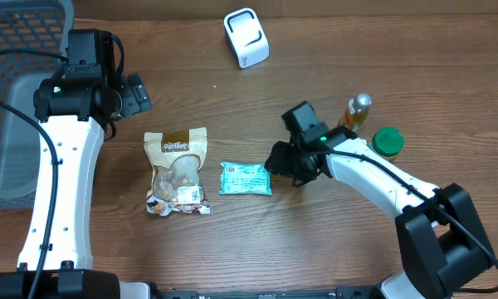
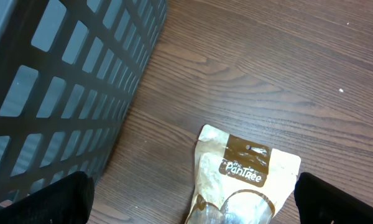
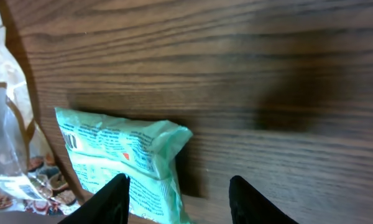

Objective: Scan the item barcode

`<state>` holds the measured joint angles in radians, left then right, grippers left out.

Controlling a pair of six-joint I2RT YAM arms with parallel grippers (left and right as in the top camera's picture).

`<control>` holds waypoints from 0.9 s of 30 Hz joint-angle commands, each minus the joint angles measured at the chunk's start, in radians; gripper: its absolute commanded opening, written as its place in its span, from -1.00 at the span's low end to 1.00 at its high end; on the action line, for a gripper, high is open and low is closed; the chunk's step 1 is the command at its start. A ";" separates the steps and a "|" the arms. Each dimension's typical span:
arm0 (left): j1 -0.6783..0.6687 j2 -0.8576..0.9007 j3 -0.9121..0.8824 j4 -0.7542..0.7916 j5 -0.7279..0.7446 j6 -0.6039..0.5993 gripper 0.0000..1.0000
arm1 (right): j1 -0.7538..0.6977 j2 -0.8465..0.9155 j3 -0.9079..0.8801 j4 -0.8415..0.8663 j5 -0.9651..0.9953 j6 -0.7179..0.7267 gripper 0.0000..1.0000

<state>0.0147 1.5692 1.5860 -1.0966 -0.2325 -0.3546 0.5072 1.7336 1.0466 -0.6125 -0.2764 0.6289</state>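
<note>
The gripper's fingers hang over the packet's printed side (image 1: 244, 178) (image 3: 115, 150) and the table, so it is too early to close. My right gripper turns and lowers next, then closes on the packet.
A green snack packet (image 1: 246, 178) lies flat on the wooden table, its printed side up. My right gripper (image 1: 275, 159) is at the packet's right end, open. In the right wrist view the packet (image 3: 121, 149) reaches between the jaws of that gripper (image 3: 180, 199), its crimped edge near the left finger and a wide gap to the right finger. A tan and clear snack bag (image 1: 176, 170) lies left of the packet. My left gripper (image 1: 138, 93) hovers open above the bag's top edge (image 2: 248, 168). The white barcode scanner (image 1: 246, 37) stands at the table's far side.
A dark mesh basket (image 1: 17, 50) fills the far left corner, close beside the left gripper (image 2: 196, 196). A small bottle (image 1: 358, 112) and a green-lidded jar (image 1: 388, 143) stand just beyond the right arm.
</note>
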 commanded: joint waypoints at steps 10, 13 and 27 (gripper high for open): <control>-0.002 -0.003 0.005 0.001 -0.010 0.026 0.98 | 0.015 -0.014 -0.167 0.281 -0.127 0.006 -0.03; -0.002 -0.003 0.005 0.001 -0.010 0.026 0.99 | 0.015 0.004 -0.171 0.314 -0.127 0.056 -0.02; -0.002 -0.003 0.005 0.001 -0.010 0.026 0.99 | 0.028 0.074 -0.171 0.342 -0.173 0.055 -0.36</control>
<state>0.0147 1.5692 1.5860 -1.0962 -0.2329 -0.3546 0.5228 1.7912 0.8833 -0.2840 -0.4465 0.6815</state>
